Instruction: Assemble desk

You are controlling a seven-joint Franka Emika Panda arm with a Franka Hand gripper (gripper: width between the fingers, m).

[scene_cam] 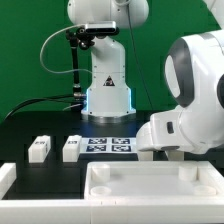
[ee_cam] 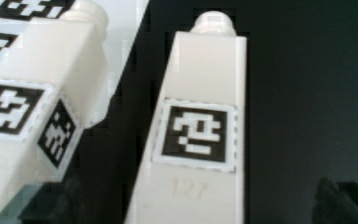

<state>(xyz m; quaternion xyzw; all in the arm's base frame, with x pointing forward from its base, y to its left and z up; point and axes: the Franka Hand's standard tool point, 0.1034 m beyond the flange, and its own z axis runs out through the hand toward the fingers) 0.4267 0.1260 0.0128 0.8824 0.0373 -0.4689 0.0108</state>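
My gripper grips the white leg by its plain end [ee_cam: 185, 207] next, so the pegged tip stays free to enter the desk panel.
In the wrist view a white block leg [ee_cam: 197, 100] with a black-and-white tag and a pegged tip lies on the black table. My gripper [ee_cam: 197, 206] is open, with one dark finger [ee_cam: 55, 206] on each side of the leg and a gap between leg and fingers. Another white tagged leg [ee_cam: 34, 90] lies close beside it. In the exterior view two more legs [scene_cam: 38, 148] [scene_cam: 71, 148] lie on the table at the exterior view's left. The wide white desk panel [scene_cam: 100, 172] lies in front. The gripper is hidden there behind the arm's big white link [scene_cam: 195, 100].
The marker board [scene_cam: 110, 146] lies flat in front of the arm's base [scene_cam: 108, 95]. A white bar [scene_cam: 5, 180] sits at the front of the exterior view's left. A green backdrop stands behind the table.
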